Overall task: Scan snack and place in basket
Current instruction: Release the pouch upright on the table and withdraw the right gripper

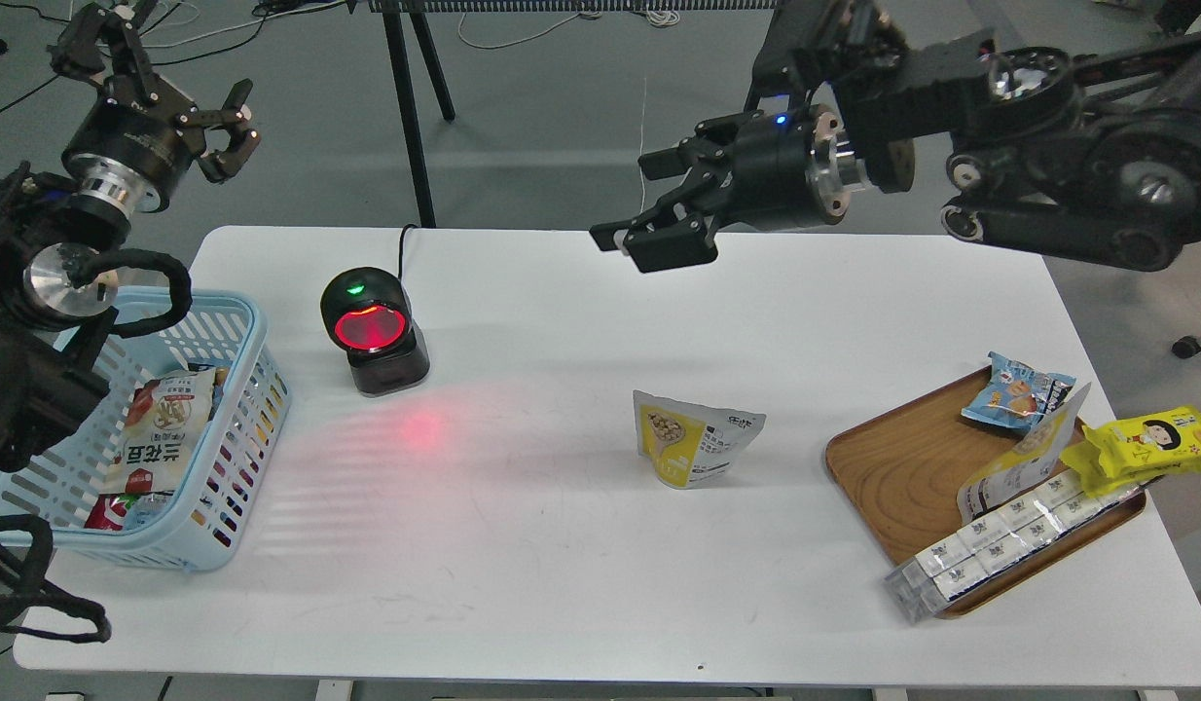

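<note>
I should next grab the pouch by its left side edge with my left gripper. Then I can scan the snack pouch and drop it in the basket.
The snack, a yellow and white pouch with a nut picture, stands upright on the white table, right of centre, with nothing touching it. My right gripper is open and empty. It hangs high above the table's far edge, well above and behind the pouch, with its fingers pointing left. The light blue basket sits at the table's left edge with several packets inside. My left gripper is open and empty, raised behind the basket.
A black scanner stands right of the basket; its window glows red and casts a red spot on the table. A brown wooden tray at the right holds a blue packet, a bright yellow packet and boxed snacks.
</note>
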Motion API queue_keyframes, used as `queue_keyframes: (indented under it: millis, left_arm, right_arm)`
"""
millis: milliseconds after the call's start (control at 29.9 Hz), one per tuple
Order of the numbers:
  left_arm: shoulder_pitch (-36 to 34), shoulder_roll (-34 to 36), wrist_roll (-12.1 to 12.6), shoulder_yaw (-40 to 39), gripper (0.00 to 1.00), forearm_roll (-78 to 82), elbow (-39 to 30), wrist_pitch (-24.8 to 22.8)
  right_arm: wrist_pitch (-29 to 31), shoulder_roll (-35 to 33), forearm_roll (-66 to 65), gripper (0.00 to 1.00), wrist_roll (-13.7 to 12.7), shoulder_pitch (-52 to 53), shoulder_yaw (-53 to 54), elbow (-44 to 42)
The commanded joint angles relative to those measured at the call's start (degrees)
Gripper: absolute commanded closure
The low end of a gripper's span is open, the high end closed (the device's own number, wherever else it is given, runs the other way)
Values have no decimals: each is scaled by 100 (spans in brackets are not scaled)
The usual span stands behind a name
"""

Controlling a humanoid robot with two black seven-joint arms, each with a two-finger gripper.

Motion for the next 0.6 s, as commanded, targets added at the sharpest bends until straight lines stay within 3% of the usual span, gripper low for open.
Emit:
queue_keyframes:
  millis: [0, 201, 301, 435, 569]
  left_arm:
    - [-398, 12, 1, 535, 1, 54, -5, 0]
    - [-1031, 213, -52, 870, 1, 817, -478, 0]
    - [-1277, 495, -52, 870, 4, 1520, -1128, 0]
    - [-1611, 654, -61, 870, 14, 2610, -1972, 0]
    - [-1849, 663, -61, 861, 15, 3734, -2798, 0]
  right_arm:
    - [0, -632, 688, 3, 1, -168, 186, -20]
    - [0, -1643, 1664, 3, 1, -1028, 1002, -2]
    - [9, -2170, 2034, 3, 1, -1634, 1573, -11]
    - [228, -2610, 2797, 3, 1, -2443, 2399, -11]
    - [509, -2953, 3966, 3, 1, -3199, 3042, -28]
